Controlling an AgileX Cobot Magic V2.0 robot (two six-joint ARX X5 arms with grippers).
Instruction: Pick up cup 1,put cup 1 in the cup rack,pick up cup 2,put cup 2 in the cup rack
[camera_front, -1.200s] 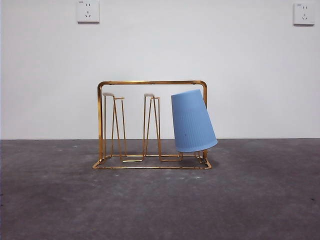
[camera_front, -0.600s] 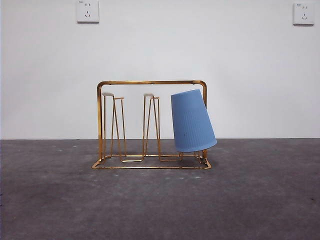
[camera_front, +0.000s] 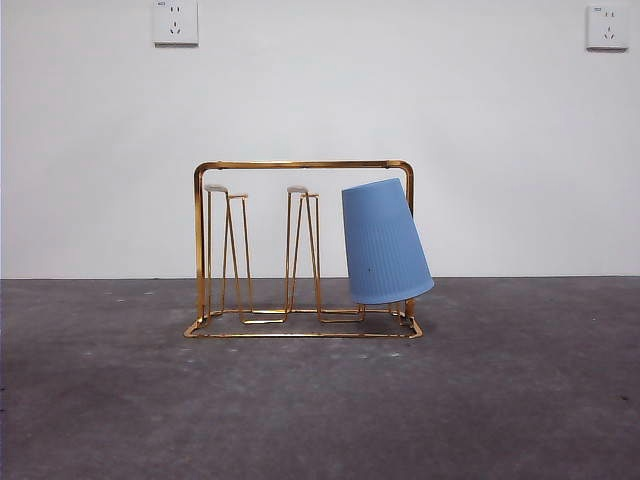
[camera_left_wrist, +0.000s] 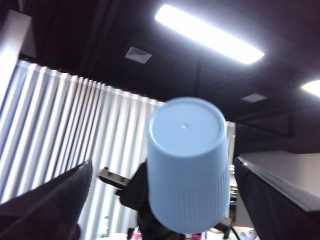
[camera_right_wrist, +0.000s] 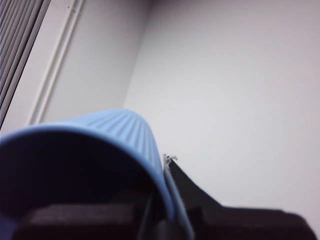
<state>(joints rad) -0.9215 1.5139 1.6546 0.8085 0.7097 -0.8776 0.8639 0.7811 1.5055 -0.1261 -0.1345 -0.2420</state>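
The left gripper grabs the second blue cup by its ribbed side (camera_left_wrist: 188, 195) next, to hang it in the gold cup rack.
The gold wire cup rack (camera_front: 303, 165) stands mid-table in the front view. One blue ribbed cup (camera_front: 384, 243) hangs upside down and tilted on the rack's right-hand peg; the other pegs are bare. A second blue cup (camera_right_wrist: 95, 140) is in my right gripper (camera_right_wrist: 163, 172), which is shut on its rim with one jaw outside the wall. My left gripper (camera_left_wrist: 162, 161) is open and empty. Its wrist view looks up at that same cup (camera_left_wrist: 187, 165), held base towards the camera by the right gripper (camera_left_wrist: 142, 202). Neither gripper shows in the front view.
The dark grey table (camera_front: 320, 400) runs to a white wall with two sockets (camera_front: 176, 22). The left wrist view shows ceiling lights (camera_left_wrist: 210, 35) and vertical blinds (camera_left_wrist: 75, 140).
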